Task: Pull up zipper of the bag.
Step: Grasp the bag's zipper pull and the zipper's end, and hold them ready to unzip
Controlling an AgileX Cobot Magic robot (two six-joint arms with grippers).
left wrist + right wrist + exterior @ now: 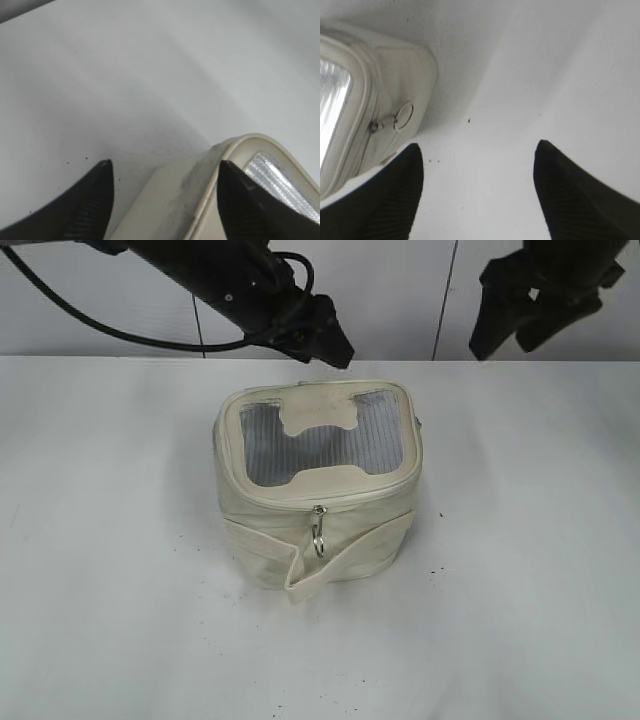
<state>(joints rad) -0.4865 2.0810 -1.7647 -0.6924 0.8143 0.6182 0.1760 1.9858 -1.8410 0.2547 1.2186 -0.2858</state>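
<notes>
I should next hold the bag steady while I pull the bag's zipper (319,510), so my left gripper should grab the bag by its back top rim (330,385).
The cream-white bag (318,540) stands upright in the middle of the table, with a grey see-through top panel and a cream H-shaped patch (318,415). The zipper (300,502) runs round the top rim; one silver ring pull (318,537) hangs at the front. My left gripper (325,340) is open, above the bag's back edge. My right gripper (520,325) is open and empty, high at the back right. The right wrist view shows the bag's side (395,85) with a second ring pull (402,116).
The white table (100,540) lies all round the bag. A cream strap band (330,565) crosses the bag's front. A pale wall rises behind the table's back edge.
</notes>
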